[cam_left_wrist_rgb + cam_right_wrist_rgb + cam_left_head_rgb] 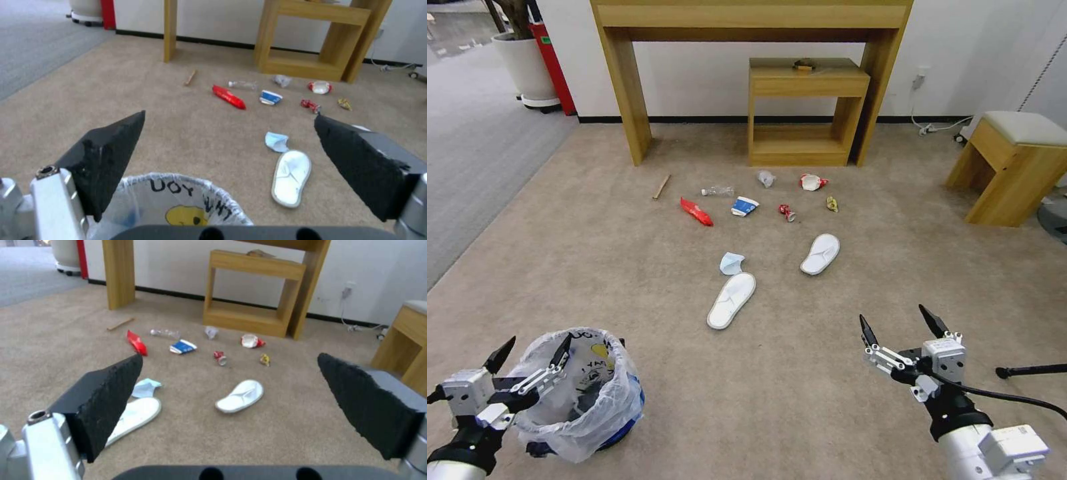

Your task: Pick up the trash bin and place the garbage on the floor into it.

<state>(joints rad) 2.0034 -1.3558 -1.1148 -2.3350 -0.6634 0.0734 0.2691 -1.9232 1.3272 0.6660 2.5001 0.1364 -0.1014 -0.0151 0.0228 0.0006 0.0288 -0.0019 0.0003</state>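
Note:
The trash bin's round body is wider than my open fingers, so my left gripper next needs to grab the bin's thin, bag-covered rim (pixel 524 359) to pick up the bin.
The blue trash bin (pixel 584 393) with its crinkled white liner stands on the beige floor (pixel 594 267) at the near left. My left gripper (pixel 537 350) hovers open over the bin's near rim (pixel 178 196), holding nothing. My right gripper (pixel 894 320) is open above bare carpet at the near right. The garbage lies ahead: two white slippers (pixel 732 300) (pixel 820 253), a pale-blue mask (pixel 732 263), a red wrapper (pixel 696 211), a clear bottle (pixel 718 191), a blue-white cup (pixel 744 206), a crushed red can (pixel 787 212) and a yellow wrapper (pixel 832 203).
A tall wooden table (pixel 627 80) and a low shelf unit (pixel 807 110) stand against the far wall. A padded stool (pixel 1014 167) is at the right, grey carpet (pixel 474 153) at the left. A wooden stick (pixel 662 187) lies near the litter.

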